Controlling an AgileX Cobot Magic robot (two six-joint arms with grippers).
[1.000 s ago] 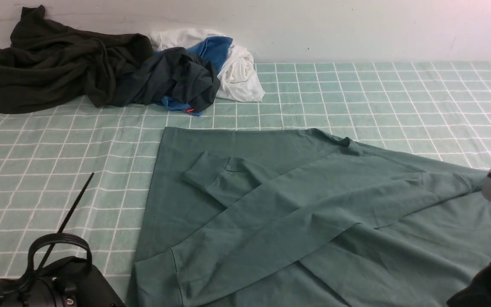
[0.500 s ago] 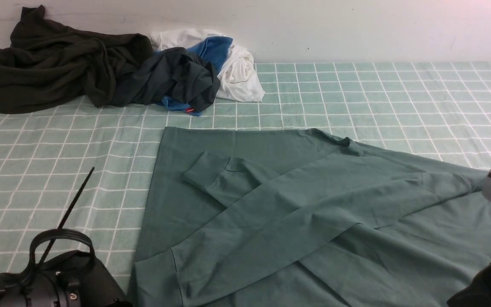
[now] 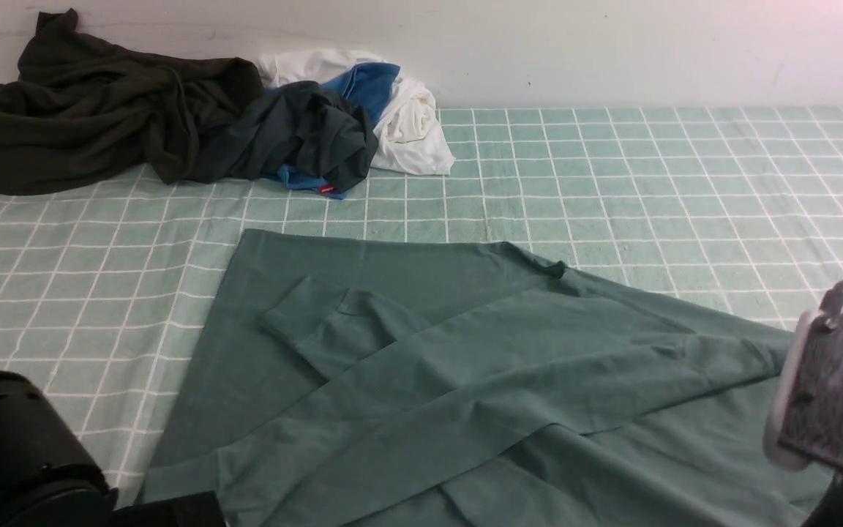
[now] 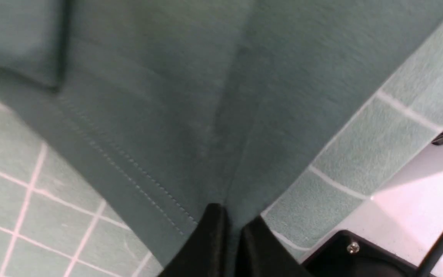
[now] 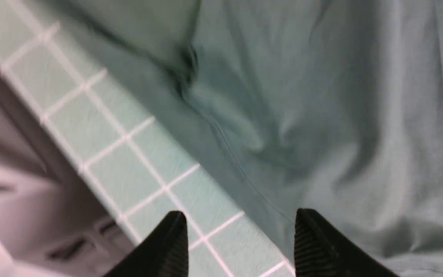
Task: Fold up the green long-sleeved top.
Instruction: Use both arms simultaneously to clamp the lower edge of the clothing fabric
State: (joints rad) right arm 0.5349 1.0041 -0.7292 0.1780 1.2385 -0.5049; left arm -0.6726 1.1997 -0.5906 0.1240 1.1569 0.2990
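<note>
My right gripper grabs the bunched fold along its edge next, to spread and fold the green long-sleeved top.
The green long-sleeved top lies spread on the checked cloth, both sleeves folded across its body, one cuff pointing left. Its logo is hidden. My left gripper is shut on the top's stitched hem at the near left corner. In the front view the dark left arm shows. My right gripper is open and empty, hovering over the top's edge and the checked cloth. Its arm shows at the right of the front view.
A very dark olive-black garment and a charcoal garment with blue and white clothes are piled at the back left by the wall. The checked cloth covers the table. The table's edge lies near my left gripper.
The top has slid left and toward me, pulled by my left gripper. My left arm moved up and left. My right arm moved further into the front view.
</note>
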